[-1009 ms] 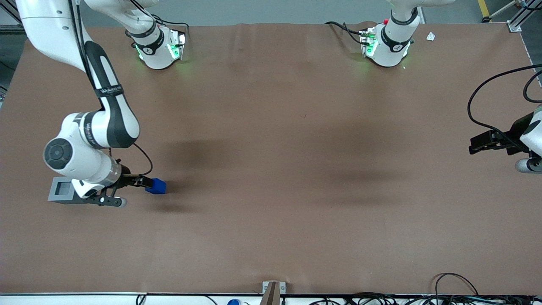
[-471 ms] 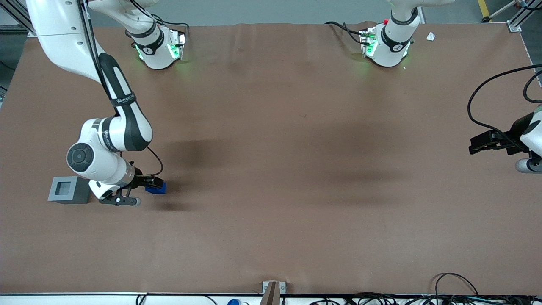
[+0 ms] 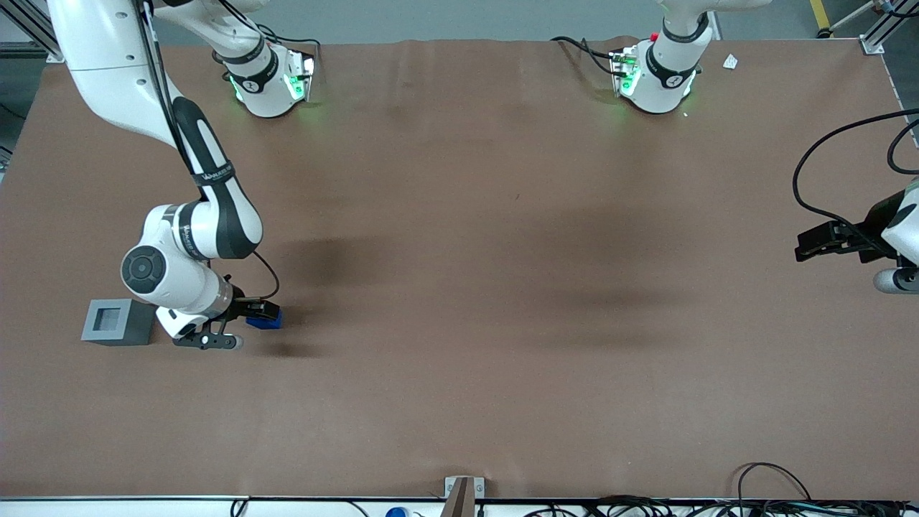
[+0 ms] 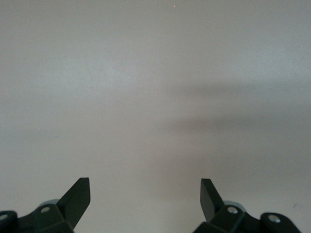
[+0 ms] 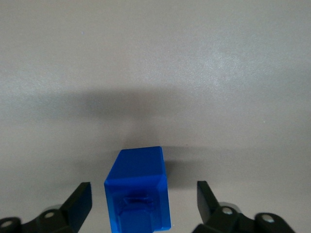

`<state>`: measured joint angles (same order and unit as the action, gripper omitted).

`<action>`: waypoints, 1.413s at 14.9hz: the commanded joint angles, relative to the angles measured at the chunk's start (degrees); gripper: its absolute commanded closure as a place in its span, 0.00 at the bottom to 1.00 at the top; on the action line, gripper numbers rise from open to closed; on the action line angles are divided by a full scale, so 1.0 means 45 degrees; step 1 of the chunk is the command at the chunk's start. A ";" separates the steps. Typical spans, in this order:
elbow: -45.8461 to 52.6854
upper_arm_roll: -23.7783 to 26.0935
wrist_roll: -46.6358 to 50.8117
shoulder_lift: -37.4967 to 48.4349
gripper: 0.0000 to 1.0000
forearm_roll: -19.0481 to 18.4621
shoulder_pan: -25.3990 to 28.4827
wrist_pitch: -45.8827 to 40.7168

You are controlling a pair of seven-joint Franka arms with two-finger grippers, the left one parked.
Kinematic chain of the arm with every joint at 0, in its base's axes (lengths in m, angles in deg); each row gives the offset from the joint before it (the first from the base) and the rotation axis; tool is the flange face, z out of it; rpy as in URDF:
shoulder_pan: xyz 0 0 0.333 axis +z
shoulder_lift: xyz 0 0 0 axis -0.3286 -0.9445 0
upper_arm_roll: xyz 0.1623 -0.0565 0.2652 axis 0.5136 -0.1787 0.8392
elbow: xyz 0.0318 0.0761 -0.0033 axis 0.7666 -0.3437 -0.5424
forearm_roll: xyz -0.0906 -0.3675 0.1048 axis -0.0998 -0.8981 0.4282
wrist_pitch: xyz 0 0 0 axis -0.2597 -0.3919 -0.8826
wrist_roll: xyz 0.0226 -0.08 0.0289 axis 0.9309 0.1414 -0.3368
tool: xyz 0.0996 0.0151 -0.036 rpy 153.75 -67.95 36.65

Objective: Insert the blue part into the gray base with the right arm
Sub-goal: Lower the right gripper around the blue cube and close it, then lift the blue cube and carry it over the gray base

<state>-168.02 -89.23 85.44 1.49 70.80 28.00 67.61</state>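
Observation:
My right gripper should next grab the blue part's wide body. Then I should insert the blue part into the gray base's square hole (image 3: 107, 319).
The blue part (image 3: 269, 321) lies on the brown table, mostly covered by my right gripper (image 3: 260, 311) in the front view. In the right wrist view the blue part (image 5: 138, 191) sits between the two open fingers, its square stub facing the camera, with a gap on each side; one fingertip (image 5: 81, 198) stands clear of it. The gripper (image 5: 144, 199) is open and holds nothing. The gray base (image 3: 115, 322), with its darker square recess up, stands on the table beside the wrist, toward the working arm's end.
The parked arm's black gripper (image 3: 826, 240) hangs over the table's other end. Both arm bases (image 3: 269, 79) stand at the table's edge farthest from the front camera. Cables lie along the near edge (image 3: 775, 495).
The right arm has swung away from over the gray base, uncovering it, and brought the open gripper down around the blue part. The blue part has not moved.

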 commanded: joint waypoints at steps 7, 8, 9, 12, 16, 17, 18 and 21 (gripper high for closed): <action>0.0168 -0.0026 -0.0070 0.0193 0.67 0.0019 -0.0005 -0.0866; 0.0207 -0.0045 -0.0070 0.0232 0.70 0.0019 -0.0005 -0.0866; 0.0323 -0.0045 -0.0109 0.0291 0.71 0.0019 -0.0025 -0.0885; 0.0713 -0.0142 -0.0110 0.1012 0.80 -0.0001 -0.0161 -0.1487; 0.1826 -0.0143 -0.0168 0.1676 0.83 -0.0098 -0.1214 -0.3576; 0.2002 -0.0143 -0.0381 0.1813 0.83 -0.0118 -0.1467 -0.3774; 0.2024 -0.0143 -0.0634 0.1969 0.83 -0.0118 -0.1702 -0.3796; 0.2024 -0.0143 -0.1435 0.2360 0.83 -0.0118 -0.2561 -0.3796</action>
<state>-158.22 -90.71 81.32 10.39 70.74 19.18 51.07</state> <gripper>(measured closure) 0.493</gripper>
